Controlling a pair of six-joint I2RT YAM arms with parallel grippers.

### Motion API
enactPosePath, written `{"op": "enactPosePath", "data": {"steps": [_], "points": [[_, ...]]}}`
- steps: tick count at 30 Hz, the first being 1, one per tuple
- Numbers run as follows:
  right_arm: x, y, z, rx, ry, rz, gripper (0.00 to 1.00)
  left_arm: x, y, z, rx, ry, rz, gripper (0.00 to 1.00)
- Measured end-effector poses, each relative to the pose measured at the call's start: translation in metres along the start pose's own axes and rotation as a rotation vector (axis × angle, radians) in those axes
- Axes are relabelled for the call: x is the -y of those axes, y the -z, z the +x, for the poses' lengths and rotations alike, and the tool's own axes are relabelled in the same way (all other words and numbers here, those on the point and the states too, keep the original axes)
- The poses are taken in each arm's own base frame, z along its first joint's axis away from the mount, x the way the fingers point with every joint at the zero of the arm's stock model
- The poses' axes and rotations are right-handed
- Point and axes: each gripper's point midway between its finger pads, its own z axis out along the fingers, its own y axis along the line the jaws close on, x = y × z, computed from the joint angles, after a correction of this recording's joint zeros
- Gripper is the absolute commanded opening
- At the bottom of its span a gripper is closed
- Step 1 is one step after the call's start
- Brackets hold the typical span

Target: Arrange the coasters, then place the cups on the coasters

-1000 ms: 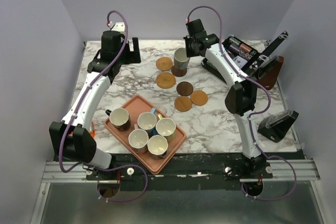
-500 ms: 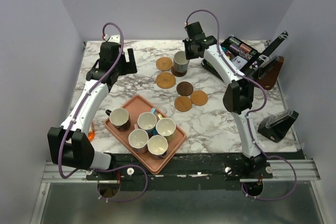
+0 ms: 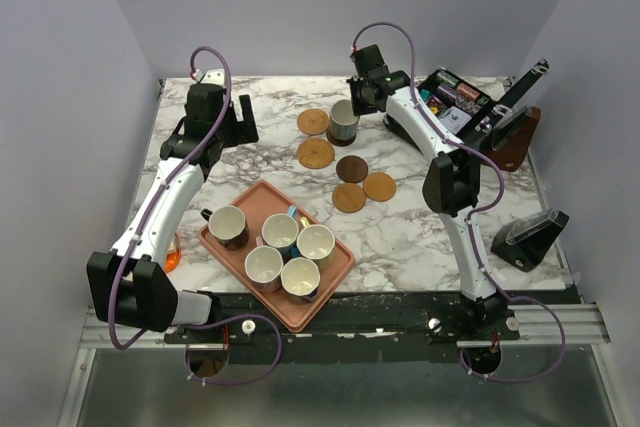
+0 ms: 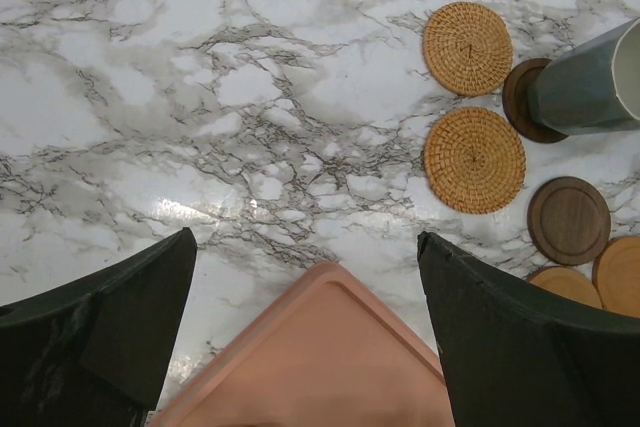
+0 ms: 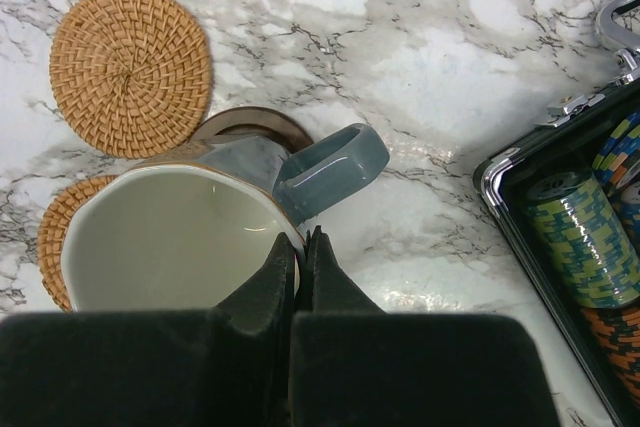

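Note:
My right gripper will release the cup: it would stand on the dark brown coaster, whose edge shows around the cup's base.
My right gripper [image 5: 302, 242] is shut on the rim of the grey-green cup [image 5: 190, 237] beside its handle. The cup [image 3: 344, 119] sits over a dark brown coaster [image 5: 250, 122]; I cannot tell whether it rests on it. Two woven coasters [image 3: 313, 122] [image 3: 316, 153] lie just left of it. Another dark coaster [image 3: 352, 168] and two tan ones [image 3: 379, 186] [image 3: 348, 197] lie nearer. Several cups, among them a black one [image 3: 228, 226], stand on the pink tray [image 3: 262, 189]. My left gripper [image 4: 305, 237] hangs open and empty above the tray's far corner [image 4: 320, 357].
An open case of poker chips [image 5: 570, 217] lies right of the held cup, at the table's back right [image 3: 455, 92]. A brown stand [image 3: 515, 137] and a black stand [image 3: 530, 237] occupy the right edge. A small orange object [image 3: 172, 257] lies by the left arm.
The left arm has drawn back from the far edge toward the tray, its jaws still wide. The right gripper and the cup have moved slightly down, over the dark coaster.

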Motion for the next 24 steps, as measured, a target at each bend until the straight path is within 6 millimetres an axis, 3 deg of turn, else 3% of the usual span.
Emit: {"op": "enactPosePath", "data": {"steps": [12, 24], "points": [[-0.0017, -0.0025, -0.0016, 0.009, -0.001, -0.008, 0.01, -0.0046, 0.0051, 0.0058, -0.007, 0.004, -0.009, 0.99], [-0.0068, -0.0030, -0.0093, 0.036, -0.004, -0.033, 0.34, -0.0050, 0.0045, 0.0080, -0.012, 0.008, -0.010, 0.99]]}}
